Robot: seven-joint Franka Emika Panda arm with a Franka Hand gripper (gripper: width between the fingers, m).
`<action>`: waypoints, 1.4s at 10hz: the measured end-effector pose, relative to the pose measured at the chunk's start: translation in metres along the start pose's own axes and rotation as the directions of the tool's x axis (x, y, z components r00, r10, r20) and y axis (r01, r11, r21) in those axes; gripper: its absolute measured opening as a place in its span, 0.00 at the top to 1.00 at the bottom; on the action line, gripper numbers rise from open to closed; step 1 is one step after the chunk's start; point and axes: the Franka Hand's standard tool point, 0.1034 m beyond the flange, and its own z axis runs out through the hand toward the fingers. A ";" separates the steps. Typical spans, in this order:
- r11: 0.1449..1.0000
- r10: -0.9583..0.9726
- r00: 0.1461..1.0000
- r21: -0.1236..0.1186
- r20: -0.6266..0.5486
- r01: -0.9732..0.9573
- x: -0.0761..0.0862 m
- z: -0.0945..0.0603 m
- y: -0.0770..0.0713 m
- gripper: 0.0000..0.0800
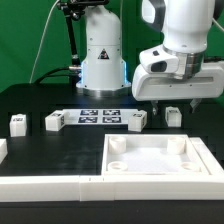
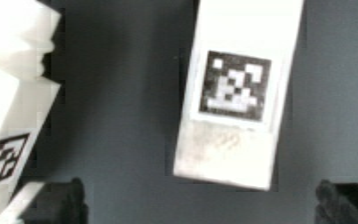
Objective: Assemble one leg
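The white leg should be grabbed next by its body with the square tag (image 1: 173,117) (image 2: 233,88), so my gripper can assemble it onto the large white panel.
Several small white legs with square tags lie in a row on the black table. One leg (image 1: 173,116) is at the exterior view's right, with another (image 1: 137,120) beside it and two more (image 1: 54,121) (image 1: 17,123) to the left. My gripper (image 1: 174,101) hangs open just above the rightmost leg. In the wrist view that leg (image 2: 240,95) lies lengthwise with its tag up, ahead of the gap between my fingertips (image 2: 51,203). The gripper (image 2: 201,205) is open and empty. A second leg (image 2: 12,110) shows at the edge.
The marker board (image 1: 98,115) lies between the legs, in front of the robot base. The large white panel (image 1: 160,172) with raised rim lies at the front right. Long white bars (image 1: 45,186) lie along the front left edge.
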 end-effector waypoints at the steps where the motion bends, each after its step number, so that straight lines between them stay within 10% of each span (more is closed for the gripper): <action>1: 1.000 0.003 0.997 -0.008 0.076 -0.002 -0.002 0.001 0.001 0.19; 8: 1.000 0.016 0.837 -0.029 0.546 0.000 -0.012 0.010 -0.002 0.19; 14: 0.999 0.017 0.805 -0.037 0.593 0.006 -0.024 0.032 -0.003 0.19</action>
